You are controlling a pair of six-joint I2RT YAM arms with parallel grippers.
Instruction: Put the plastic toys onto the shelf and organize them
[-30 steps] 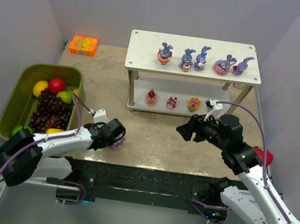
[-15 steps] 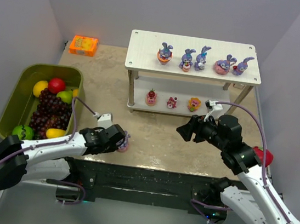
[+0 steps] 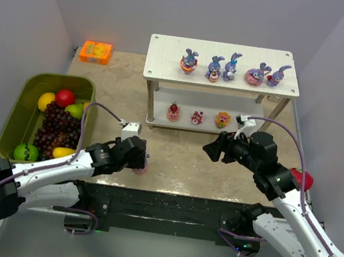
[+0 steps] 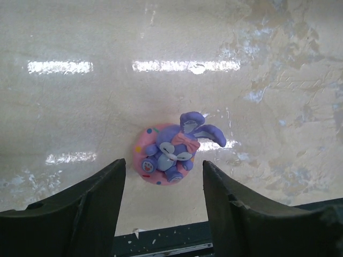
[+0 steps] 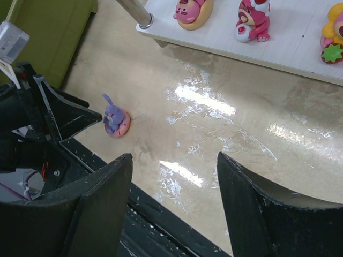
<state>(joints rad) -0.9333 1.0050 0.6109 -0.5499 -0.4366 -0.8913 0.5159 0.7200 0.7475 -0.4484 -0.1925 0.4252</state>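
My left gripper should grab the bunny by its purple-blue body (image 4: 169, 153) next. That leaves the pink donut base free to rest on the shelf.
A purple-blue bunny on a pink donut base (image 4: 169, 155) rests on the table near the front edge, also visible as the bunny (image 3: 141, 165) (image 5: 115, 120). My left gripper (image 4: 163, 162) (image 3: 139, 157) stands open around it, one finger to each side, not touching. Several bunnies (image 3: 215, 67) stand in a row on the top board of the white shelf (image 3: 169, 52). Three small red, pink and yellow figures (image 3: 197, 116) (image 5: 252, 19) sit on the lower board (image 5: 289, 48). My right gripper (image 5: 174, 156) (image 3: 212, 148) hovers open and empty in front of the shelf.
An olive-green bin (image 3: 15, 114) with grapes, lemon and apple fills the left side. An orange box (image 3: 96, 52) lies at the back left. A red fruit (image 3: 305, 179) sits by the right arm. The dark table edge (image 4: 161, 243) is just in front of the bunny.
My left gripper was shut on the bunny and has opened, letting it go on the table after carrying it slightly right. The right arm has not moved.
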